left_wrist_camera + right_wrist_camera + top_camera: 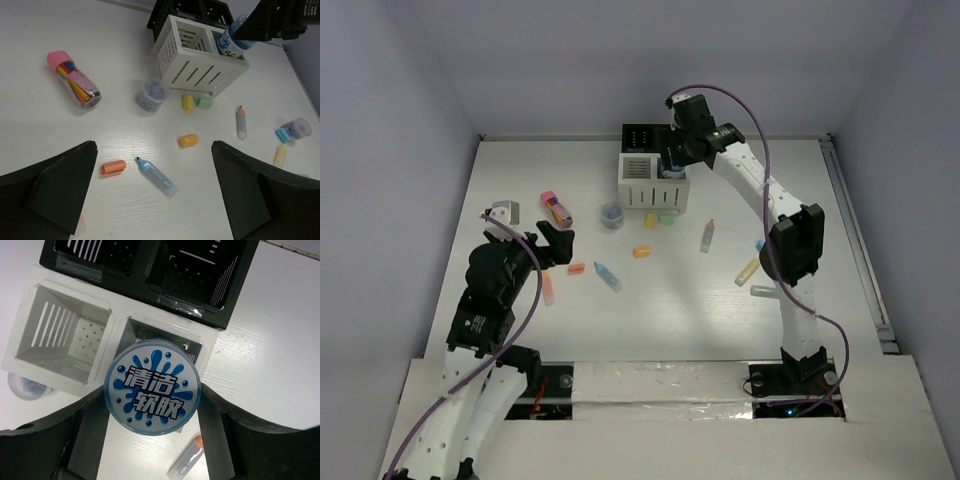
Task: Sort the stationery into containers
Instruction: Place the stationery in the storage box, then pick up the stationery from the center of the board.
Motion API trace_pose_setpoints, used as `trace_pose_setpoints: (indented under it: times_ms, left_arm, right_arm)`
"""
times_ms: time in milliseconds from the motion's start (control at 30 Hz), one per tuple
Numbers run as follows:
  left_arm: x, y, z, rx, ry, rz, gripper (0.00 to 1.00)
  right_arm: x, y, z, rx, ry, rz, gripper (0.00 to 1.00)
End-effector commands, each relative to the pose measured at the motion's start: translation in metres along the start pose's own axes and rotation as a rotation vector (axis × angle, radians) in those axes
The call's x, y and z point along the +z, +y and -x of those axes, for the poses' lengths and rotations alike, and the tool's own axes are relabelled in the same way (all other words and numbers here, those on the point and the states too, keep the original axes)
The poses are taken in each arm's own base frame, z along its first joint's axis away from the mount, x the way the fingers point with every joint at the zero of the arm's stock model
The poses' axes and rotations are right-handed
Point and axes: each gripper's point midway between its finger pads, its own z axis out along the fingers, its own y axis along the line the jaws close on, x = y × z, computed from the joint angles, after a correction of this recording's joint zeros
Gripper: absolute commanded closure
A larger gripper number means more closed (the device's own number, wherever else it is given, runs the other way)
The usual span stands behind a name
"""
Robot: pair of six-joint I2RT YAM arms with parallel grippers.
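Observation:
I need to grab the clear tube by its lower end (pixel 563 217) (pixel 90 98) with my left gripper, so that the pink cap stays free for my right gripper.
My right gripper (pixel 152 407) is shut on a blue-white round tub (pixel 152 390), its printed lid facing the wrist camera. It holds the tub right above the right-hand white slatted bin (pixel 165 337) of the containers (pixel 653 182), whose two black bins (pixel 150 270) sit behind. My left gripper (pixel 155 200) hangs open above the table with nothing between its fingers. Just ahead of it lie a blue marker (pixel 156 176) and an orange cap (pixel 114 166). More stationery lies scattered: a yellow-orange cap (pixel 188 140), a yellow stub (pixel 187 102), a green stub (pixel 203 102) and a clear pen (pixel 241 122).
A pink-capped tube of coloured sticks (pixel 75 80) and a small jar of clips (pixel 152 93) lie left of the containers. A yellow stub (pixel 748 271), a blue piece (pixel 760 245) and a clear piece (pixel 763 292) lie beside the right arm.

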Motion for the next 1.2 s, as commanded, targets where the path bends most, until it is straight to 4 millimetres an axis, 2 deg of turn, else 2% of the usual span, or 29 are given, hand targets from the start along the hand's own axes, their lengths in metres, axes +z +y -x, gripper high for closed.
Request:
trace_pose_setpoints:
  times_ms: [0, 67, 100, 300, 333, 400, 433, 467, 500, 533, 567, 600, 633, 667, 700, 733, 767, 800, 833, 867, 900, 933, 967, 1000, 1067, 1100, 1167]
  left_arm:
    - [-0.003, -0.005, 0.018, -0.009, -0.058, -0.009, 0.01]
    - [-0.002, -0.004, 0.018, -0.011, -0.057, -0.007, 0.01]
    - [-0.001, -0.004, 0.018, -0.011, -0.057, -0.007, 0.01]
    - [0.013, 0.001, 0.005, -0.042, 0.003, 0.015, 0.01]
    - [0.016, 0.003, 0.001, -0.043, 0.024, 0.024, 0.01]
    - [0.024, 0.006, -0.003, -0.05, 0.06, 0.053, 0.01]
    - [0.026, 0.005, -0.002, -0.064, 0.058, 0.052, 0.01]
    - [0.028, 0.005, 0.001, -0.07, 0.052, 0.055, 0.01]
    - [0.032, 0.006, 0.003, -0.078, 0.049, 0.062, 0.01]
    - [0.034, 0.008, 0.005, -0.085, 0.041, 0.079, 0.01]
    - [0.041, 0.015, 0.009, -0.111, 0.037, 0.134, 0.01]
    - [0.045, 0.017, 0.01, -0.121, 0.042, 0.154, 0.01]
    - [0.049, 0.02, 0.009, -0.127, 0.048, 0.17, 0.01]
    - [0.059, 0.024, 0.005, -0.149, 0.071, 0.202, 0.01]
    - [0.065, 0.028, 0.003, -0.163, 0.077, 0.226, 0.01]
    - [0.07, 0.032, 0.001, -0.175, 0.08, 0.253, 0.02]
    - [0.079, 0.047, -0.003, -0.186, 0.088, 0.322, 0.03]
    - [0.086, 0.051, -0.004, -0.205, 0.082, 0.349, 0.06]
    - [0.091, 0.056, -0.005, -0.215, 0.079, 0.381, 0.09]
    - [0.102, 0.065, -0.01, -0.219, 0.09, 0.431, 0.1]
    - [0.108, 0.071, -0.012, -0.212, 0.096, 0.46, 0.1]
    - [0.112, 0.077, -0.014, -0.219, 0.096, 0.496, 0.1]
    - [0.117, 0.086, -0.009, -0.209, 0.072, 0.547, 0.1]
    - [0.126, 0.095, -0.02, -0.197, 0.099, 0.59, 0.09]
    - [0.14, 0.11, -0.028, -0.189, 0.119, 0.651, 0.08]
    - [0.146, 0.112, -0.031, -0.184, 0.129, 0.661, 0.09]
    - [0.161, 0.109, -0.029, -0.174, 0.141, 0.643, 0.09]
  right_arm:
    - [-0.007, 0.009, 0.023, -0.018, -0.062, 0.025, 0.32]
    - [-0.007, 0.009, 0.029, -0.013, -0.082, 0.024, 0.16]
    - [-0.01, 0.009, 0.035, -0.008, -0.1, 0.026, 0.02]
    - [-0.031, 0.017, 0.075, 0.008, -0.236, 0.077, 0.0]
    - [-0.043, 0.017, 0.082, 0.012, -0.26, 0.083, 0.0]
    - [-0.051, 0.019, 0.078, 0.027, -0.273, 0.102, 0.0]
    - [-0.082, 0.018, 0.09, 0.041, -0.333, 0.119, 0.0]
    - [-0.095, 0.019, 0.101, 0.057, -0.4, 0.141, 0.0]
    - [-0.086, 0.024, 0.071, 0.075, -0.345, 0.171, 0.0]
    - [-0.097, 0.026, 0.069, 0.091, -0.371, 0.194, 0.0]
    - [-0.135, 0.03, 0.087, 0.11, -0.477, 0.25, 0.0]
    - [-0.143, 0.042, 0.079, 0.139, -0.474, 0.33, 0.0]
    - [-0.135, 0.052, 0.051, 0.143, -0.426, 0.369, 0.0]
    - [-0.153, 0.056, 0.054, 0.156, -0.459, 0.414, 0.0]
    - [-0.156, 0.062, 0.046, 0.157, -0.45, 0.431, 0.0]
    - [-0.151, 0.067, 0.029, 0.156, -0.417, 0.441, 0.0]
    - [-0.155, 0.067, 0.027, 0.162, -0.422, 0.448, 0.0]
    - [-0.165, 0.067, 0.026, 0.167, -0.434, 0.465, 0.0]
    - [-0.164, 0.067, 0.014, 0.173, -0.415, 0.468, 0.0]
    - [-0.178, 0.073, 0.015, 0.176, -0.438, 0.501, 0.0]
    - [-0.174, 0.075, 0.008, 0.178, -0.422, 0.513, 0.0]
    - [-0.187, 0.08, 0.006, 0.174, -0.438, 0.538, 0.0]
    - [-0.183, 0.08, -0.005, 0.175, -0.419, 0.543, 0.0]
    - [-0.186, 0.087, -0.012, 0.166, -0.407, 0.564, 0.0]
    - [-0.193, 0.089, -0.018, 0.156, -0.41, 0.575, 0.0]
    - [-0.191, 0.093, -0.029, 0.149, -0.391, 0.583, 0.0]
    - [-0.196, 0.092, -0.03, 0.145, -0.404, 0.59, 0.0]
